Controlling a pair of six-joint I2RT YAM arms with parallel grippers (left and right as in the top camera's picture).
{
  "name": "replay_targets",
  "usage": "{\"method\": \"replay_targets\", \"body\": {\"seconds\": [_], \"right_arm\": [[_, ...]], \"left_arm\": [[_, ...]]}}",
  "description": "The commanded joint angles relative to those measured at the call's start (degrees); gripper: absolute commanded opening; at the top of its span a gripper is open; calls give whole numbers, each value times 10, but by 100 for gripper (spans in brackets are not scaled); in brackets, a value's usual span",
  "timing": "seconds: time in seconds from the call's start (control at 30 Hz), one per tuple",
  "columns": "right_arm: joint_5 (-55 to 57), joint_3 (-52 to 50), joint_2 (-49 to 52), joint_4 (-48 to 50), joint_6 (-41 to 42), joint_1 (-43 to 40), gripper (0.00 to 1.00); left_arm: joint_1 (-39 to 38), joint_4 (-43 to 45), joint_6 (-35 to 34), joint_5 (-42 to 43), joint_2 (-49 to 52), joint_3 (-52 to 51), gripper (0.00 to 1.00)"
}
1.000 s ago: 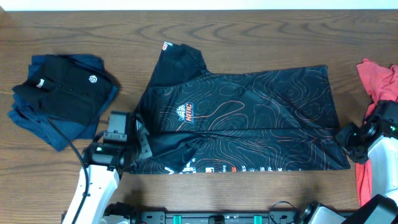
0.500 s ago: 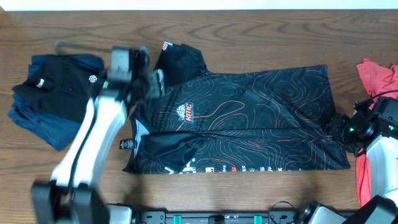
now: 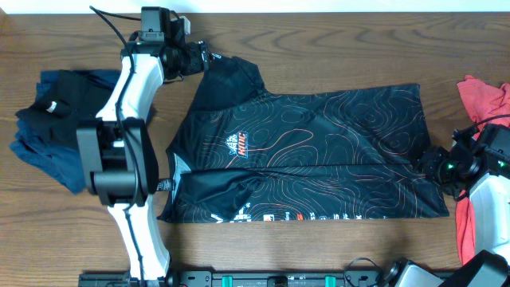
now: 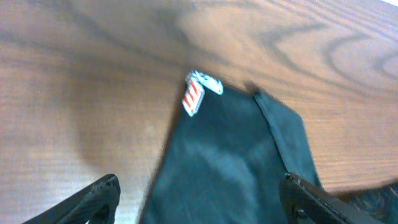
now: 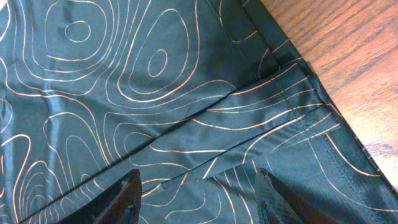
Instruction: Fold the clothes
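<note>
My left gripper is to grab the jersey's far sleeve (image 3: 222, 70) (image 4: 214, 138) next, just short of the sleeve's tag. It needs to fold the jersey's far side over the jersey's body.
The black jersey (image 3: 319, 135) with orange contour lines lies flat mid-table, its near long edge folded up over the body. Its far sleeve (image 3: 231, 80) points to the back left. My left gripper (image 3: 199, 57) is open and empty at that sleeve's tip. In the left wrist view the open gripper (image 4: 202, 199) straddles the sleeve (image 4: 230, 155), just short of its white and red tag (image 4: 198, 94). My right gripper (image 3: 432, 163) is open at the jersey's right hem. In the right wrist view the open gripper (image 5: 199, 193) hovers over the folded hem (image 5: 261, 118).
A folded black polo (image 3: 76, 108) lies on a blue garment pile (image 3: 48, 151) at the left. A red T-shirt (image 3: 484, 100) lies at the right edge. The table's far edge (image 3: 319, 11) runs just behind the left gripper.
My left arm has swung from the jersey's near left corner across to the far sleeve tip. My right gripper shifted slightly left onto the hem, then stayed still.
</note>
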Motion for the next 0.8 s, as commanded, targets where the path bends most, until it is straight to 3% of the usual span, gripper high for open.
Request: {"method": "replay_targets", "body": {"seconds": [0.0,0.5,0.67,0.77], "right_arm": [[-6,-1,-8,1,-7,4,57],[-6,-1,-8,12,-6,4,57],[-6,-1,-8,17,-6,4,57],[-6,-1,-8,24,-7,4,57]], "left_arm": [[-2,28,21,21,32,16,84],[-12,80,20,48,115,16,83],[-25,61,20,51,115,16,68],[-28,54,20,51,115,16,52]]}}
